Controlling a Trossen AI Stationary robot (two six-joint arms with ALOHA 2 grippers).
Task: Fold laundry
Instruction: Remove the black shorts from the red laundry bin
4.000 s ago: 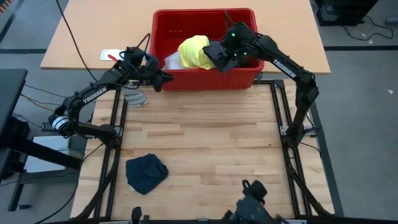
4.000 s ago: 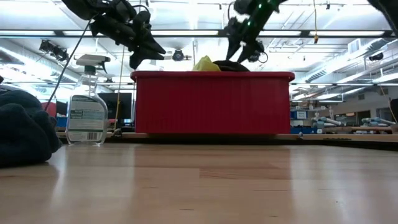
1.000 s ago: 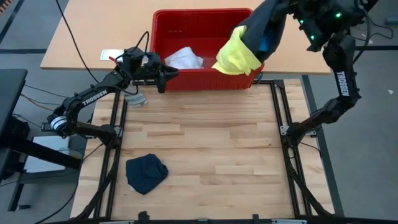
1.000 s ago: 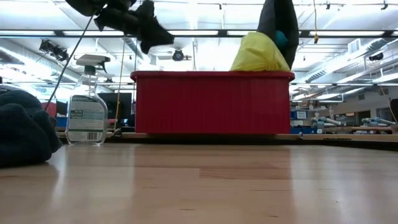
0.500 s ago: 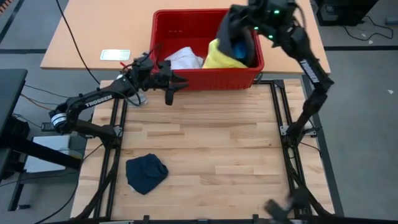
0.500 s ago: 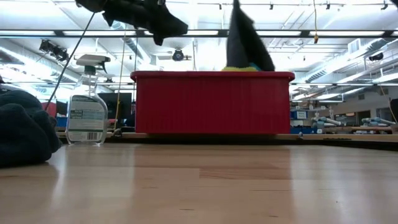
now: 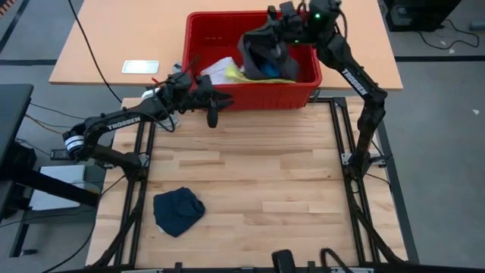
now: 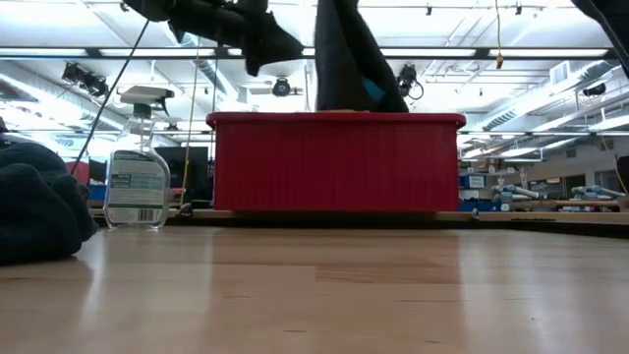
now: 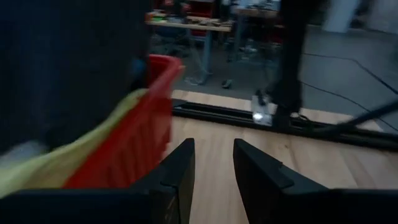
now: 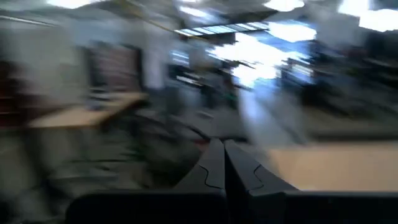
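I need to draw the dark grey garment (image 7: 256, 47) over the basket's rim before opening my right gripper: the garment hangs behind the red basket's near rim (image 7: 292, 83).
A dark grey garment (image 7: 256, 47) hangs over the red basket (image 7: 250, 97), with my right gripper (image 7: 274, 17) shut on its top. In the low view the garment (image 8: 342, 59) drops behind the basket's rim. The garment's bright blue lining shows (image 7: 270, 70), and a yellow shirt (image 7: 244, 74) lies in the basket beneath it. A small navy piece (image 7: 178, 211) lies crumpled on the table's near left. My left gripper (image 7: 216, 106) is open in the air by the basket's near wall, holding nothing; its fingers (image 9: 180, 163) stand apart. My right gripper holds the dark grey garment by its upper end (image 7: 265, 26), coming roughly level from the table's right. The gripper itself hides the exact place of contact. The garment hangs slack below the fingers, and its lower part reaches down into the basket.
A clear spray bottle (image 8: 138, 175) stands left of the basket, under my left arm. A white item (image 7: 220, 72) lies in the basket's left half. A light-coloured second table (image 7: 114, 45) lies beyond the basket. The wooden tabletop (image 7: 258, 182) spreads in front.
My right gripper has swung toward the table's left and somewhat down, turning as it went, carrying the dark garment from the basket's right corner to over its middle. The yellow shirt, lifted above the rim before, now lies in the basket. My left gripper has moved right along the basket's near wall.
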